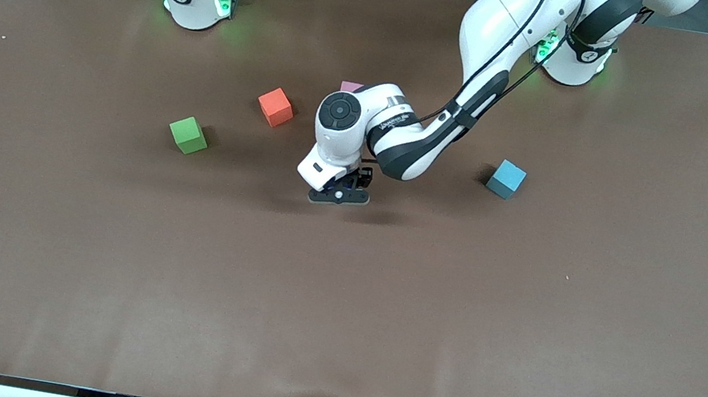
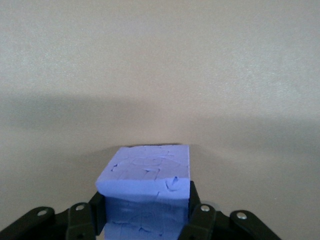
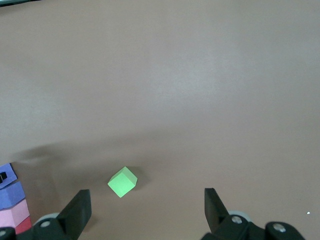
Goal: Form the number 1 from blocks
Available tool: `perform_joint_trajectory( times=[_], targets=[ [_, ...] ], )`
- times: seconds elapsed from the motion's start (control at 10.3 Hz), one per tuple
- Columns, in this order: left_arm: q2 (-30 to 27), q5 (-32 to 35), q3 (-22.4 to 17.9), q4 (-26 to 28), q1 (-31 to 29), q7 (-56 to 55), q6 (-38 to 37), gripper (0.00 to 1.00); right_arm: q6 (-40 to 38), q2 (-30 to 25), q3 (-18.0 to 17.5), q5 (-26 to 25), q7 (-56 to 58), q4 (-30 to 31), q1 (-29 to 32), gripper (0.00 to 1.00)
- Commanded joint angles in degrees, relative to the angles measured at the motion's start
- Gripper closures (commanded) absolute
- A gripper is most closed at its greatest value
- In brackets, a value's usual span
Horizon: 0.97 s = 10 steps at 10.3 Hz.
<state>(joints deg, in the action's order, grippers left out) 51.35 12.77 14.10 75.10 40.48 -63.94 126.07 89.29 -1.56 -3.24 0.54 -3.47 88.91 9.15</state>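
Observation:
The purple block's lower edge (image 2: 156,146) sits on the tabletop in the left wrist view, so it is now time to open my left gripper.
My left gripper (image 2: 145,205) is shut on a purple block (image 2: 145,172), its black fingers (image 2: 97,206) pressed against two opposite sides. In the front view this gripper (image 1: 339,195) is low over the middle of the table, and its hand hides the block. A light pink block (image 1: 351,86) peeks out by the left arm's wrist. The right wrist view shows a purple block (image 3: 10,195), a pink block (image 3: 14,214) and a red block (image 3: 22,227) in a row at the picture's edge. My right gripper (image 3: 147,205) hangs open, high over the table, with nothing in it.
An orange cube (image 1: 275,106) and a green cube (image 1: 188,134) lie toward the right arm's end of the brown table (image 1: 336,309). The green cube (image 3: 122,181) also shows below my right gripper. A light blue cube (image 1: 506,178) lies toward the left arm's end.

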Motion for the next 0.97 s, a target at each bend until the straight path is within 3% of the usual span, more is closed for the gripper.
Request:
perform_joint_trajectory(
  times=[0.0,0.68,0.78,0.87],
  targets=[
    [0.9,0.6,-0.9,-1.6,0.8,-1.8,0.3,1.00,-0.7,-0.9,-0.4,0.6,0.5,0.5,-0.2,0.00],
    [0.9,0.6,-0.9,-1.4,1.3,-1.7,0.3,1.00,-0.7,-0.9,-0.6,0.6,0.5,0.5,-0.4,0.00],
    [0.9,0.6,-0.9,-1.3,1.2,-1.6,0.3,0.69,-0.7,-0.9,-0.6,0.6,0.5,0.5,-0.4,0.00],
    [0.9,0.9,-0.9,-1.0,1.3,-1.2,0.3,0.01,-0.7,-0.8,-0.5,0.6,0.5,0.5,-0.4,0.00]
  ],
)
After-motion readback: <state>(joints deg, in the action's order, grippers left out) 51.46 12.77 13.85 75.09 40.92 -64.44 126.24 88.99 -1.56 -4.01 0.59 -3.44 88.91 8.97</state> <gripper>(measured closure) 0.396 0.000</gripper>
